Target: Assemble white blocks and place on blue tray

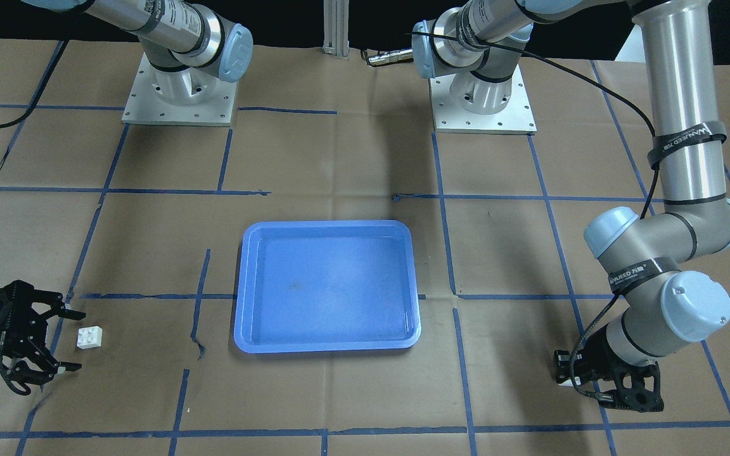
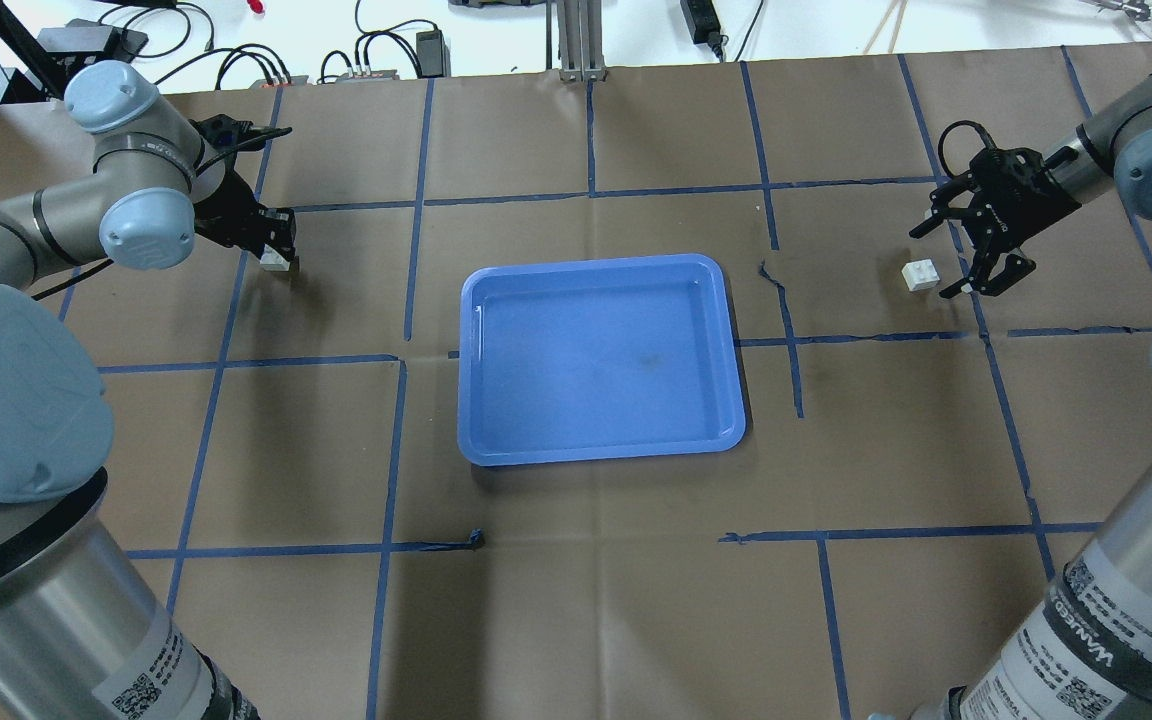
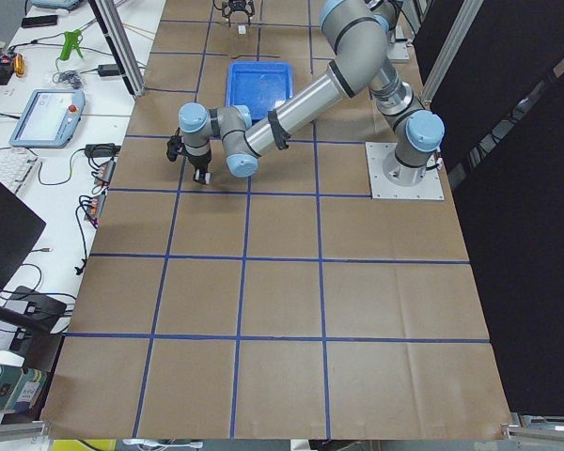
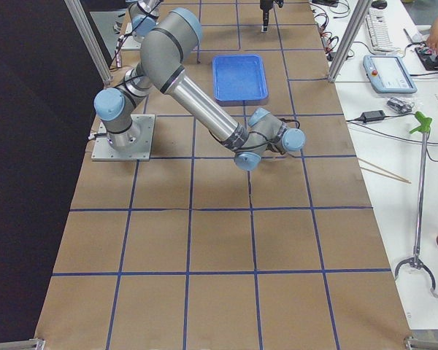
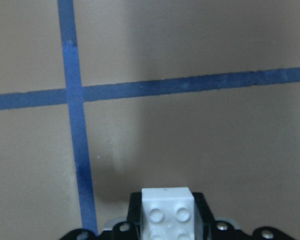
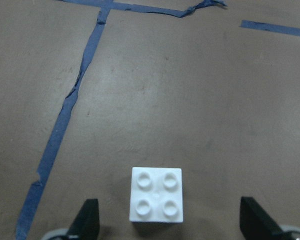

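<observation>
The right gripper grabs the white block by its smooth sides next. The white block's studded top (image 1: 89,332) (image 6: 157,194) then stays free for assembling.
The blue tray (image 2: 596,268) lies mid-table, nothing in it; it also shows in the front-facing view (image 1: 327,223). My left gripper (image 2: 274,250) is shut on one white block (image 2: 279,263) low over the table, left of the tray. In the left wrist view that block (image 5: 166,200) sits between the fingers of the left gripper (image 5: 167,222). My right gripper (image 2: 939,262) is open, with the other white block (image 2: 920,274) on the table between its fingertips, untouched. That block shows in the right wrist view (image 6: 156,201) and the front-facing view (image 1: 90,337).
Brown paper with blue tape lines (image 2: 416,200) covers the table. The arm bases (image 1: 178,95) stand at the robot's edge. Cables and devices (image 2: 376,60) lie beyond the far edge. A torn tape strip (image 6: 65,125) runs left of the right block.
</observation>
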Motion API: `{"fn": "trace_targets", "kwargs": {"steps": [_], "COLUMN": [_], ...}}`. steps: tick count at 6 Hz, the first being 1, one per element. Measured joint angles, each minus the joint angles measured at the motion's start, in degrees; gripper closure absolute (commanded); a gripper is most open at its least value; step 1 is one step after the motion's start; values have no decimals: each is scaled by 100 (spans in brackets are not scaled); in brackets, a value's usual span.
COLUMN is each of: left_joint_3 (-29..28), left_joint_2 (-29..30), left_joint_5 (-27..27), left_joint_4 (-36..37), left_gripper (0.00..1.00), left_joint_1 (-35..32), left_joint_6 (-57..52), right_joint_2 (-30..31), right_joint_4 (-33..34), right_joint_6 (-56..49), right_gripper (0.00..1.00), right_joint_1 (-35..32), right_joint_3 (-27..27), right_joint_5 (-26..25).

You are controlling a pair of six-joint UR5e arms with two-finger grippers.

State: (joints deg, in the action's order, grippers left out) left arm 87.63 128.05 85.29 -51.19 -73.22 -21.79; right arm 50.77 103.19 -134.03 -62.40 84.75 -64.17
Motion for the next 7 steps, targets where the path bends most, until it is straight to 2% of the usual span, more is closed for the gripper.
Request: {"fn": "trace_targets", "kwargs": {"steps": [1,3,4,5,7], "left_joint_3": [-19,112,197,311,461], "left_joint_2": [-48,-481,-722,-969,-1264], "left_joint_5": [2,59,61,56,57], "left_joint_4": [-99,-248,-356,-517,-778], "left_gripper": [95,95,95,94,94], "left_joint_1": [-85,-861,-1272,-1690,-2553], "left_joint_6": [-78,-668,-1442,-2226,-3134], "right_joint_2": [-11,7,9,14,22], "right_joint_4": [-6,-31,-35,-35,-29], "right_joint_6": [24,58,61,53,21], "right_gripper": [3,33,43,52,58], "right_joint_1": [0,0,0,0,0], "right_joint_3": [1,-12,-20,-25,-41], "right_joint_5": [4,14,11,10,10]}}
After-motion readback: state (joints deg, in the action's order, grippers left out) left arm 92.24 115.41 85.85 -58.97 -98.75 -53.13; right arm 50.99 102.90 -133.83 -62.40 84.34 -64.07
